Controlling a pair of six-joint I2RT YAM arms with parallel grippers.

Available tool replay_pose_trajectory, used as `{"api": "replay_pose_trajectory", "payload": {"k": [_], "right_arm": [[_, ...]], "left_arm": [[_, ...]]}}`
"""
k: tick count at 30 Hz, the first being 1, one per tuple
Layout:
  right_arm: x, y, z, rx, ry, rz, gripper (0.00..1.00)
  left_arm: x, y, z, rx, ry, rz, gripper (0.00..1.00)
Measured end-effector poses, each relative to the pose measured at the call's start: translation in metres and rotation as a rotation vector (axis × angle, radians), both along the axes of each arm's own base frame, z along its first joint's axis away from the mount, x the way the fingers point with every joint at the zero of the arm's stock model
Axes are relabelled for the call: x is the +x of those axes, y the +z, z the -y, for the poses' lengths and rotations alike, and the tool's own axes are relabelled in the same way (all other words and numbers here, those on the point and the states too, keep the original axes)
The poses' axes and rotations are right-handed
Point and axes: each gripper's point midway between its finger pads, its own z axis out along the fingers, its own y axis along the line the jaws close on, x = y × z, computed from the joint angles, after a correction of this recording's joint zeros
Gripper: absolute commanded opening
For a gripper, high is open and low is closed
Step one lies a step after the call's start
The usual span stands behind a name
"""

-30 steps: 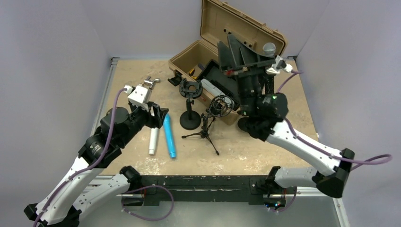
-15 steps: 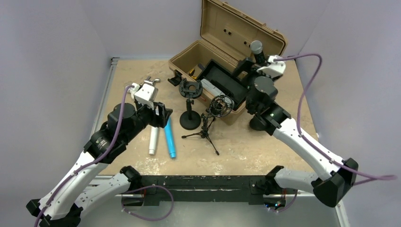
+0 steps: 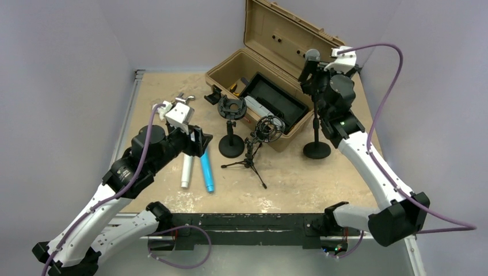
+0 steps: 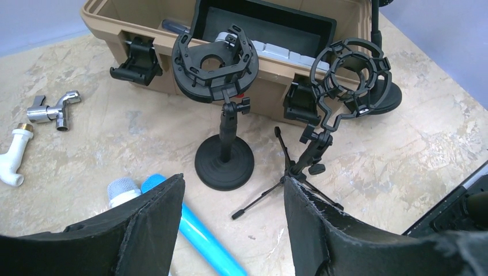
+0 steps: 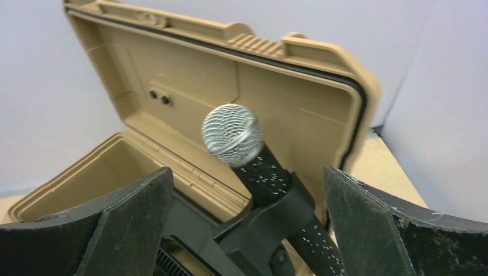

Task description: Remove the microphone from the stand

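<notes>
Next, my right gripper grabs the microphone by its black body (image 5: 259,171) beside the mesh head and pulls it out of the stand's clip.
The microphone (image 3: 312,56) has a silver mesh head and a black body. It sits tilted in a black clip (image 5: 288,213) on top of a thin black stand (image 3: 315,123) with a round base, right of the case. My right gripper (image 3: 309,72) is open, and in the right wrist view (image 5: 247,172) its fingers stand apart on either side of the microphone (image 5: 232,134) without touching it. My left gripper (image 3: 198,141) is open and empty. It hovers over the table left of the middle (image 4: 233,179).
An open tan case (image 3: 270,63) stands at the back. An empty shock mount on a round-base stand (image 3: 231,123) and another on a small tripod (image 3: 253,152) stand in front of it. A blue microphone (image 3: 206,169) and a white one (image 3: 187,169) lie under my left gripper. A metal fitting (image 3: 184,99) lies at the back left.
My right gripper has swung from over the case down and to the right, and now its open fingers flank the microphone. My left arm has barely moved.
</notes>
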Motion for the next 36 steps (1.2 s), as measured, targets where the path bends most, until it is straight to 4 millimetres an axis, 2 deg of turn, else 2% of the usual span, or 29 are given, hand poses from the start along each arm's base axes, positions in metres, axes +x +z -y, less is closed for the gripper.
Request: {"api": "replay_pose_trajectory", "payload": {"k": [3, 10, 17, 21, 27, 31, 36], "right_arm": [[0.011, -0.003, -0.014, -0.038, 0.066, -0.015, 0.99], [0.030, -0.001, -0.017, -0.134, 0.062, -0.034, 0.90], [0.050, -0.034, -0.008, -0.262, -0.019, -0.131, 0.89], [0.060, -0.044, -0.002, -0.314, -0.069, -0.167, 0.87], [0.074, -0.052, 0.004, -0.362, -0.137, -0.194, 0.67], [0.083, -0.059, 0.006, -0.385, -0.165, -0.210, 0.43], [0.079, -0.060, 0.012, -0.441, -0.184, -0.240, 0.31]], "left_arm": [[-0.001, 0.001, 0.000, -0.004, -0.005, 0.003, 0.62], [-0.004, 0.003, 0.002, -0.012, -0.022, 0.007, 0.62], [-0.005, 0.003, 0.002, -0.014, -0.026, 0.006, 0.62], [-0.005, 0.003, 0.003, -0.013, -0.029, 0.005, 0.62], [-0.005, 0.003, 0.003, -0.012, -0.029, 0.003, 0.62], [-0.004, 0.001, 0.004, -0.008, -0.029, -0.002, 0.62], [-0.004, 0.000, 0.005, -0.007, -0.034, -0.004, 0.63]]}}
